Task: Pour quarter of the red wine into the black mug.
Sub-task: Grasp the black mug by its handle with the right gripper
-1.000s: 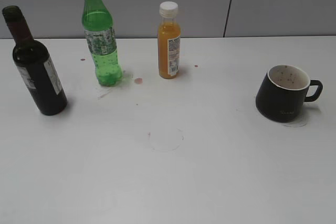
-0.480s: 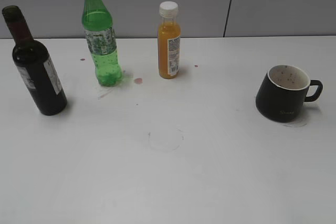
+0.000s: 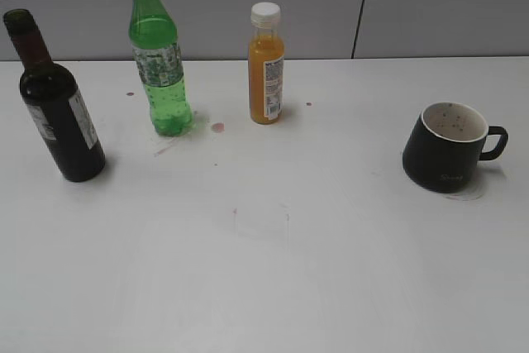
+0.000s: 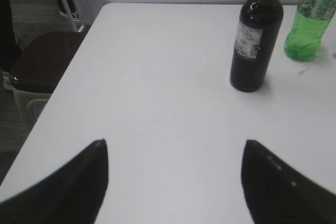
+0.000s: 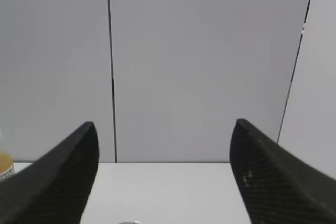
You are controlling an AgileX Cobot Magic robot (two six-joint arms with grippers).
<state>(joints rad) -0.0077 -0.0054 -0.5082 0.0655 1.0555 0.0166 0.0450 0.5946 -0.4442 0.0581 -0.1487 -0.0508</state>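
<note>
Next, my right gripper picks up the mug by its slim handle (image 3: 501, 145) that sticks out, since the mug's wide, round body (image 3: 440, 156) fills out below its rim.
The dark glass wine bottle (image 3: 54, 105) with a white label stands upright at the table's left; it also shows in the left wrist view (image 4: 255, 35), ahead and to the right of my jaws. The black mug (image 3: 446, 148) stands at the right, handle pointing right, its white inside speckled red. My left gripper (image 4: 175, 145) is open and empty over bare table, well short of the bottle. My right gripper (image 5: 164, 127) is open and empty, facing the grey wall; a pale rim sliver shows at the bottom edge. Neither gripper shows in the exterior view.
A green plastic bottle (image 3: 159, 55) and an orange juice bottle (image 3: 266, 64) stand at the back between wine and mug. Small red spots (image 3: 217, 127) mark the table. A brown bin (image 4: 37, 72) stands off the table's left edge.
</note>
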